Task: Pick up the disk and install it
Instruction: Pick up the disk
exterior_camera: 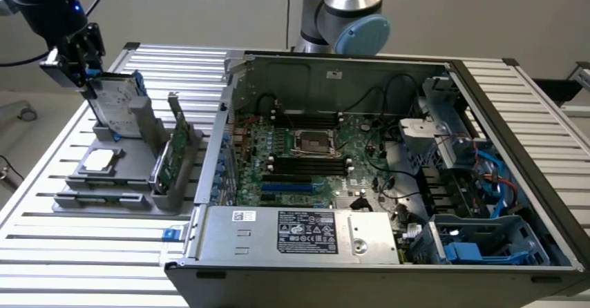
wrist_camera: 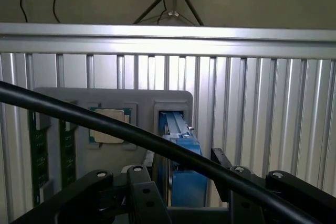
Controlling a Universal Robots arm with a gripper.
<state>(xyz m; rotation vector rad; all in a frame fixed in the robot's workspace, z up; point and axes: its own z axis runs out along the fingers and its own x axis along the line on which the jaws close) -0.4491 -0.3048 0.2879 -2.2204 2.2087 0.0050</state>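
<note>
The disk's other end stands down in the grey fixture's slot (exterior_camera: 112, 134), so my gripper next needs to grab the disk by its exposed upper end (exterior_camera: 112, 80).
The disk (exterior_camera: 118, 104) stands on edge in a slot of the grey fixture (exterior_camera: 120, 180) on the exterior view's left. It is silver with a white label and a blue carrier. My gripper (exterior_camera: 86, 73) hangs right at its upper end, open. In the wrist view the disk's blue-framed edge (wrist_camera: 181, 142) runs up between the two black finger linkages, and my gripper (wrist_camera: 184, 195) straddles it with its jaws wide on either side. I cannot tell whether the fingers touch the disk. The open computer case (exterior_camera: 369, 80) sits to the right, with a blue drive cage (exterior_camera: 488, 242) at its near right corner.
The fixture also holds a square silver chip (exterior_camera: 99, 159), an upright green card (exterior_camera: 175, 142) and green memory sticks (wrist_camera: 37, 145). A black cable (wrist_camera: 79, 114) crosses the wrist view. The slatted aluminium table (exterior_camera: 74, 239) carries everything. The arm's base (exterior_camera: 341, 18) rises behind the case.
</note>
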